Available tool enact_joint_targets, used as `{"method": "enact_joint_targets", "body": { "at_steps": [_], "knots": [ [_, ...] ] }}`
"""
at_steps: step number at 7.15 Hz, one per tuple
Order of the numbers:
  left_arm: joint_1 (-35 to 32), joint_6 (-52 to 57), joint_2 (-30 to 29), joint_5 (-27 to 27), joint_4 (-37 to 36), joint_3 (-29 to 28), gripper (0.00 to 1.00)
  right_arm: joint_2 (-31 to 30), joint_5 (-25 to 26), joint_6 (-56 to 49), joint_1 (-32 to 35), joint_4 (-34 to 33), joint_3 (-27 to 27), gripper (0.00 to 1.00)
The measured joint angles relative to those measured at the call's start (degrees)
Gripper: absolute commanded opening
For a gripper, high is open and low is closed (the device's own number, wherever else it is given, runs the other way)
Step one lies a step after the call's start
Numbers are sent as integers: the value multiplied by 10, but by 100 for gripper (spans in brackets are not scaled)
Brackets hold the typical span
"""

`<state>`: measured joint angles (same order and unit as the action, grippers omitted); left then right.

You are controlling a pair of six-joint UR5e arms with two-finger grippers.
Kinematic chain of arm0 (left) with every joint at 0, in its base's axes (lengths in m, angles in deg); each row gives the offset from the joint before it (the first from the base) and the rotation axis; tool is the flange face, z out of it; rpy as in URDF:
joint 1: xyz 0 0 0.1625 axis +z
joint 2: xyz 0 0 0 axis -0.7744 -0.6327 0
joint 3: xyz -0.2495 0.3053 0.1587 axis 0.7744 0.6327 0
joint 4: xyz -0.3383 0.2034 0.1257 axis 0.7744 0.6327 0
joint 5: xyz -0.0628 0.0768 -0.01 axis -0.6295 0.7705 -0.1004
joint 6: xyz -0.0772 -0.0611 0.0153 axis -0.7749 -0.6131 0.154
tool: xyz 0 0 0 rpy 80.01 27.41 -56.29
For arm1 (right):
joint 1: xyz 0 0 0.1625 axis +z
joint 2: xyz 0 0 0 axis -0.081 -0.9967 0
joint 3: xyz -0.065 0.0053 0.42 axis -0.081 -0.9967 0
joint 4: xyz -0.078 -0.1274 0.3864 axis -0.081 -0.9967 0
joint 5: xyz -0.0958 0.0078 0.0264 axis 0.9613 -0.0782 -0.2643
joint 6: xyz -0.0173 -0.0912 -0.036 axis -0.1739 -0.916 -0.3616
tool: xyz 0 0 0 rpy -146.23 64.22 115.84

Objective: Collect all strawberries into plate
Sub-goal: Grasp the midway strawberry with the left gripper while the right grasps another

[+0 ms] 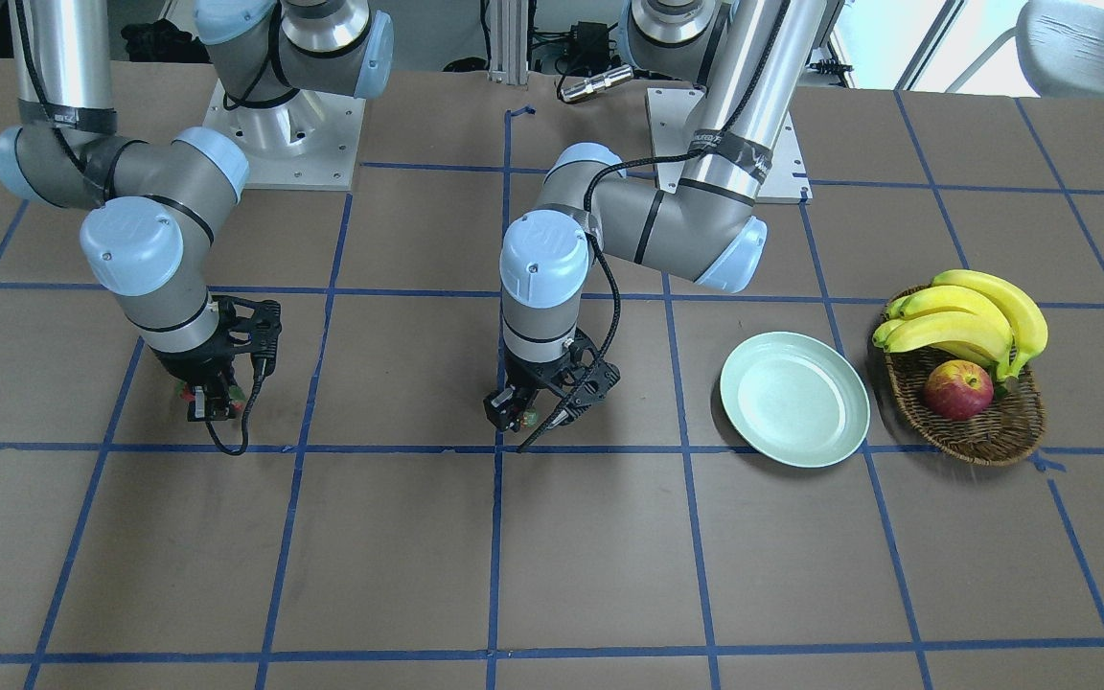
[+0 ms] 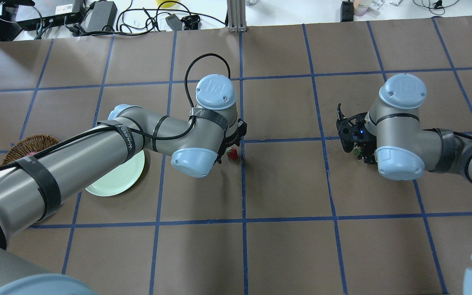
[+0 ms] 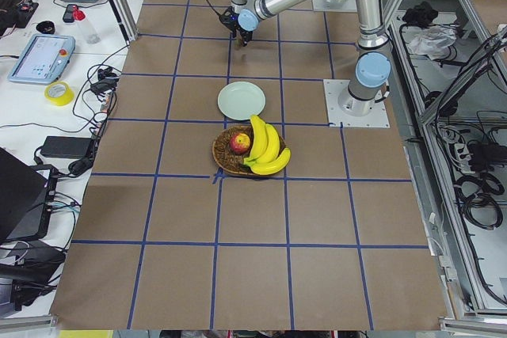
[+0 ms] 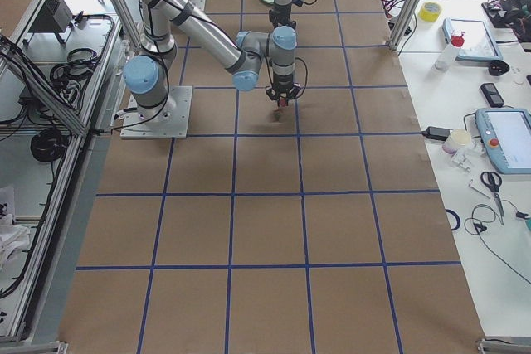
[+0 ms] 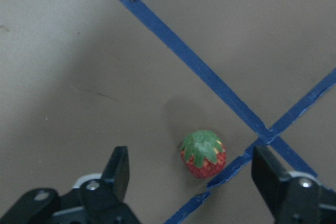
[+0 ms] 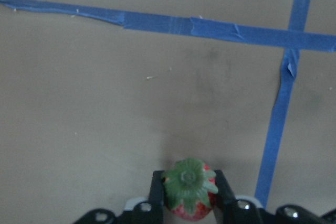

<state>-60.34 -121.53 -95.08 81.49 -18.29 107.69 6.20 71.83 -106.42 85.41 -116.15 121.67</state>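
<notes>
I should next grab the strawberry with my left gripper by its red sides beside the green cap, to collect it into the plate (image 1: 794, 400).
One strawberry (image 5: 203, 153), red with a green cap, lies on the brown table beside a blue tape crossing; it also shows in the overhead view (image 2: 232, 153). My left gripper (image 5: 191, 157) is open, its fingers (image 5: 118, 165) standing on either side of this berry without touching it. My right gripper (image 6: 188, 188) is shut on a second strawberry (image 6: 189, 186), cap facing the camera; it shows in the overhead view (image 2: 358, 151) too. The pale mint-green plate (image 1: 794, 400) sits bare, partly hidden under my left arm in the overhead view (image 2: 117, 178). A third strawberry is on the table, partly hidden behind my right gripper in the front view.
A brown wicker basket (image 1: 978, 433) right next to the plate holds bananas (image 1: 969, 321) and a red-yellow apple (image 1: 957, 389). Blue tape lines grid the table. The arm bases (image 1: 284, 134) stand at the robot's edge.
</notes>
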Motion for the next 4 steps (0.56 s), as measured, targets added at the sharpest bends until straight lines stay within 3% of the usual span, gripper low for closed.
{"method": "enact_joint_targets", "body": {
  "at_steps": [1,3,4],
  "knots": [
    [0,2,-7,-11,-5,0,46,-7,-2,33,21,11,-8,0],
    [0,8,-13,-23,-12,-1,0,-11,-6,157,93,34,-24,0],
    [1,35,-9,-23,-14,-4,0,-12,-20,244,129,37,-24,0]
  ]
}}
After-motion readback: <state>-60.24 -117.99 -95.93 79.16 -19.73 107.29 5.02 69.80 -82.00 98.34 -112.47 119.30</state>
